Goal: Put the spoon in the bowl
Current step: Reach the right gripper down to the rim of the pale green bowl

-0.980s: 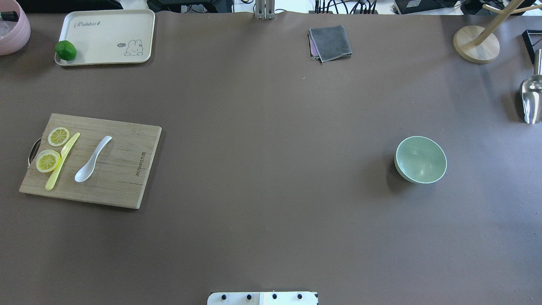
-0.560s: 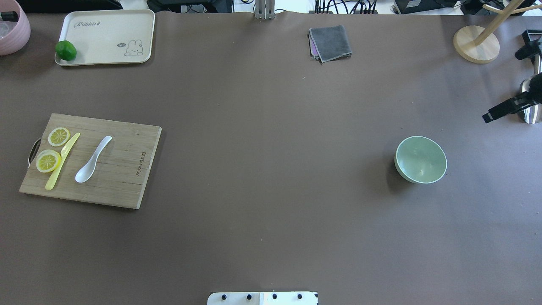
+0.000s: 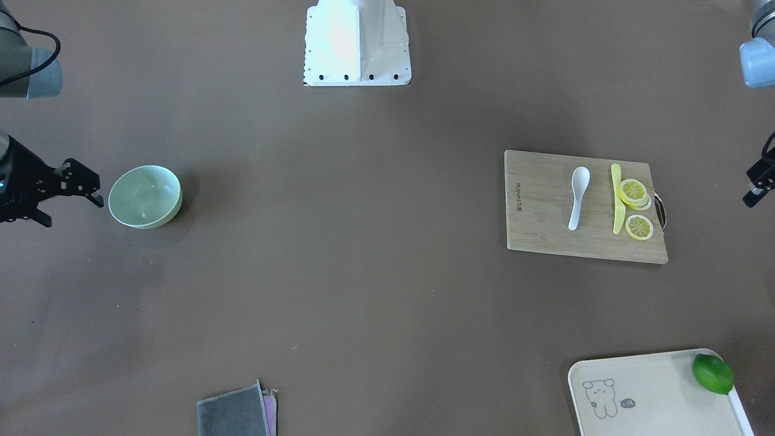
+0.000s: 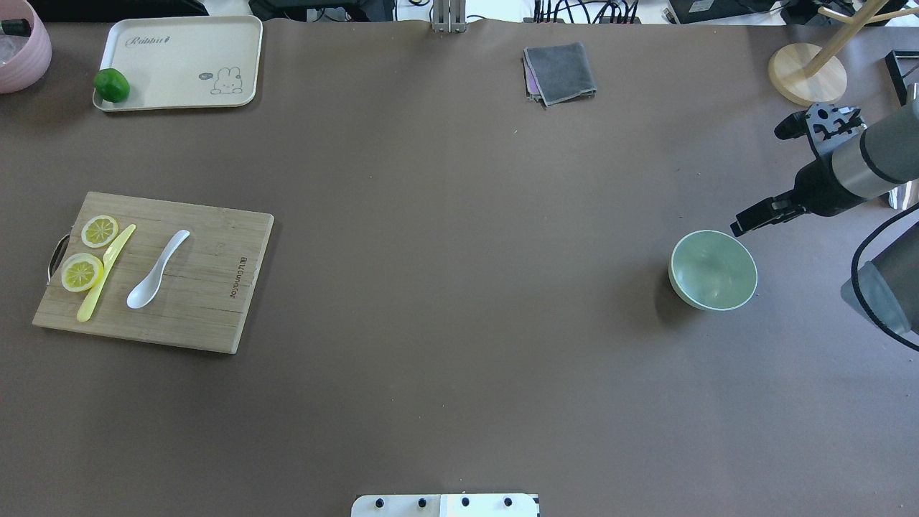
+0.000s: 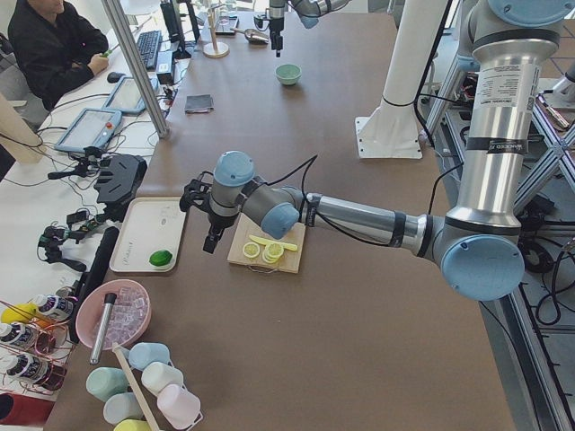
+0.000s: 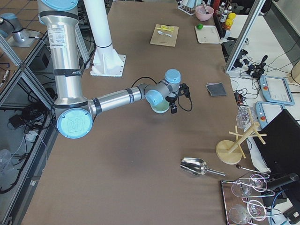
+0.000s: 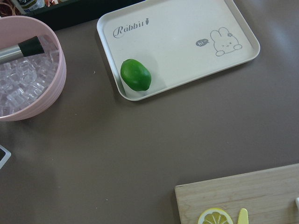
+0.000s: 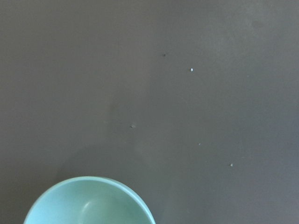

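The mint-green bowl should come nearer the spoon [image 3: 577,196], so my right gripper needs to grab it by its rim [image 3: 145,166] next.
The white spoon [image 4: 156,271] lies on the wooden cutting board [image 4: 208,301] at the table's left, next to a yellow knife [image 4: 105,273]; it also shows in the front view [image 3: 578,197]. The mint-green bowl [image 4: 713,271] stands empty at the right, also seen in the front view [image 3: 145,197] and the right wrist view [image 8: 88,203]. My right gripper [image 4: 755,181] is open and empty, just beyond the bowl's far right rim. My left gripper [image 5: 202,220] hovers past the board's outer end, fingers apart and empty; only its edge shows in the front view [image 3: 755,188].
Lemon slices [image 4: 82,273] lie on the board's left end. A cream tray [image 4: 179,64] with a lime [image 4: 111,85] and a pink bowl [image 4: 21,54] sit far left. A grey cloth [image 4: 560,73] lies at the back. A wooden stand [image 4: 807,75] is far right.
My right arm has come in from the right edge and moved left, up to the bowl. The spoon, the board and the bowl have not moved.
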Available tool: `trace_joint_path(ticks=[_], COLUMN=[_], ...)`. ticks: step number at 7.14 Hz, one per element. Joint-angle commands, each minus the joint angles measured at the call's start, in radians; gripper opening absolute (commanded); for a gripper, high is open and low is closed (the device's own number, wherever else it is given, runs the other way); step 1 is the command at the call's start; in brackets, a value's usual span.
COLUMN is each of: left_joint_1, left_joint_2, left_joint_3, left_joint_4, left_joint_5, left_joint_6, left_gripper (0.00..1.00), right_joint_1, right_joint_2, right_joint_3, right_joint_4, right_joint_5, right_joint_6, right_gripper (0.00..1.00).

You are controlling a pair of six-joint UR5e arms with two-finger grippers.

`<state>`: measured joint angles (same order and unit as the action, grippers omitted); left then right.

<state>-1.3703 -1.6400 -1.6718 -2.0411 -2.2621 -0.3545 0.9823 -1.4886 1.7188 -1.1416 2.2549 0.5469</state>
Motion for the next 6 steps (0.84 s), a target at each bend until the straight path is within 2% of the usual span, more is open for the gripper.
trace_joint_path(ticks=[1,3,4,5,6], left_joint_1=[0.004,0.005,0.004,0.004,0.004], left_joint_2=[-0.001,-0.006,-0.011,-0.011,-0.011], left_joint_3=[0.006,0.012,0.012,0.015,0.012], left_joint_4=[-0.001,-0.004,-0.004,-0.002,-0.004], left_joint_5=[-0.001,-0.007,-0.002,-0.001,-0.001], left_joint_6=[0.003,0.006,0.006,0.008,0.006], left_gripper=[0.98,0.98,0.98,0.98,0.98], right_joint_1=[-0.048,-0.082,-0.089,-0.091,-0.091], right_joint_2=[-0.009,-0.009,-0.007,-0.004,0.004], right_joint_3=[-0.037,-0.074,-0.082,-0.081,-0.082], right_joint_4=[0.023,0.055,0.057,0.059,0.057], right_joint_5=[0.002,0.0,0.0,0.0,0.0], right_joint_6=[0.016,0.019,0.016,0.018,0.028], right_gripper=[1.0,0.97,0.3,0.0,0.0])
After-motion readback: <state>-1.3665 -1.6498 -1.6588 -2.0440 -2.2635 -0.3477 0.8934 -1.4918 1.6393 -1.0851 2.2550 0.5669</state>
